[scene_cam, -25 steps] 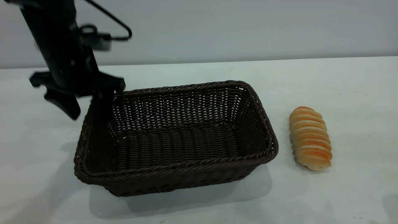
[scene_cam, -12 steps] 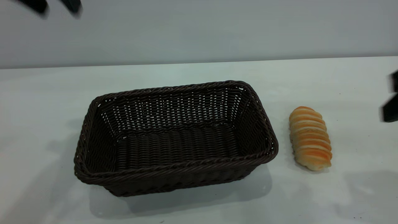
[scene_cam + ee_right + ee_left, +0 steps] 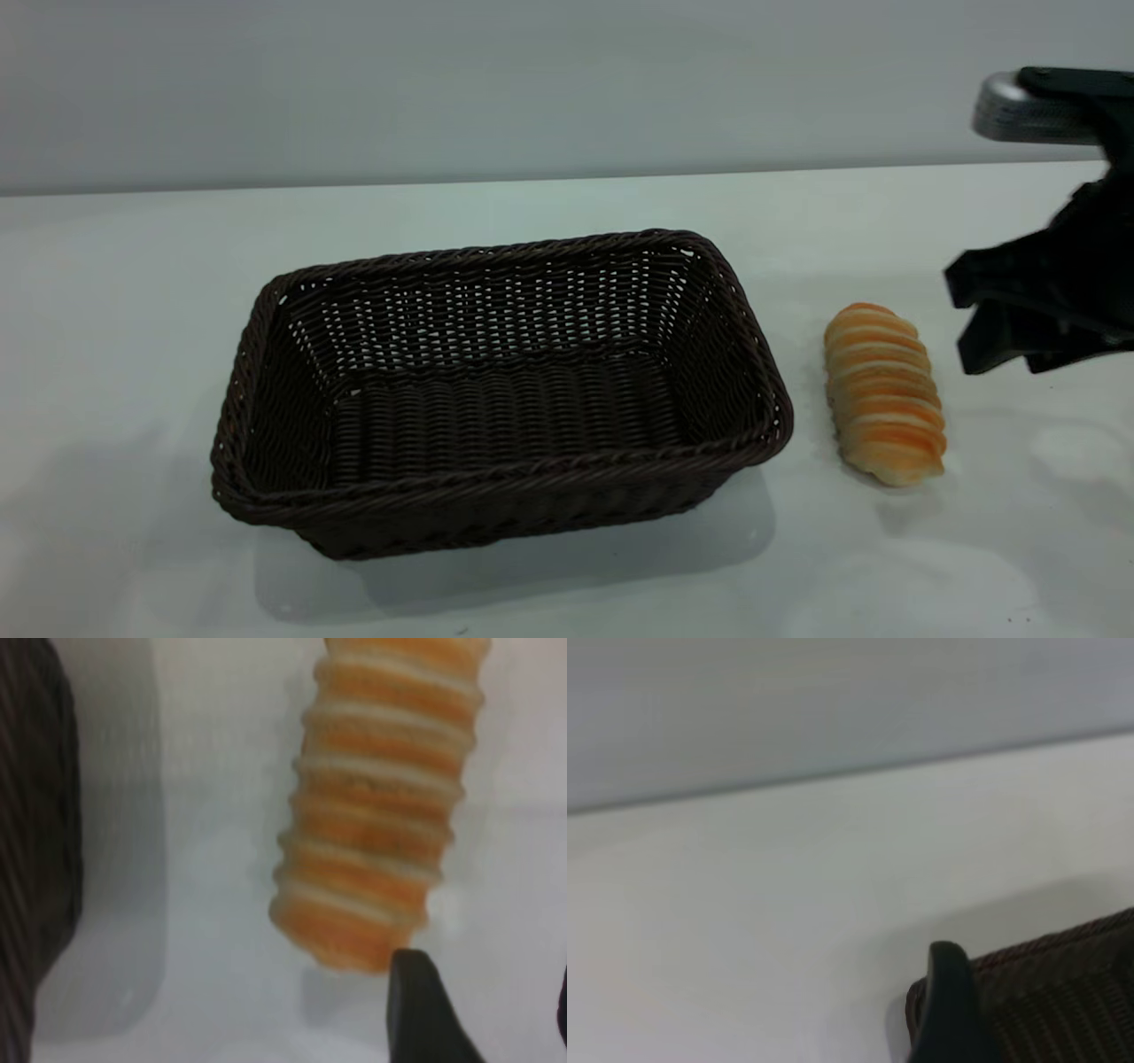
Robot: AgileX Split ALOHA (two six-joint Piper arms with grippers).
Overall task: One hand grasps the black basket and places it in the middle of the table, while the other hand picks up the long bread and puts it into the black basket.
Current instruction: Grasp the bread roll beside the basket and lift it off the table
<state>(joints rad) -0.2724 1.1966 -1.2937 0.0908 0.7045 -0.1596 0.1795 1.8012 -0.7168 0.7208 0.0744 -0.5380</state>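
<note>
My right gripper should grab the long bread by its ridged body point(image 3: 883, 392) point(image 3: 372, 815) next. Then the bread can go into the black basket.
The black basket point(image 3: 496, 478) stands empty on the table point(image 3: 567, 204), left of centre. The long bread point(image 3: 884, 394) lies on the table just right of it. My right gripper point(image 3: 970, 323) is open, in the air a little right of the bread's far end. In the right wrist view the right gripper point(image 3: 487, 979) hangs over the table at one end of the bread point(image 3: 381, 806), with the basket's side point(image 3: 35, 859) at the edge. My left arm is out of the exterior view. Its wrist view shows one finger point(image 3: 948, 1010) above a basket corner point(image 3: 1063, 983), the other finger out of view.
A plain grey wall runs behind the table. A silver-grey camera module point(image 3: 1028, 111) sits on the right arm above the gripper. Bare white tabletop lies in front of the basket and to the bread's right.
My left gripper has let go at the basket's far left corner and risen out of the exterior view. My right gripper has come in from the right toward the bread. Basket and bread have not moved.
</note>
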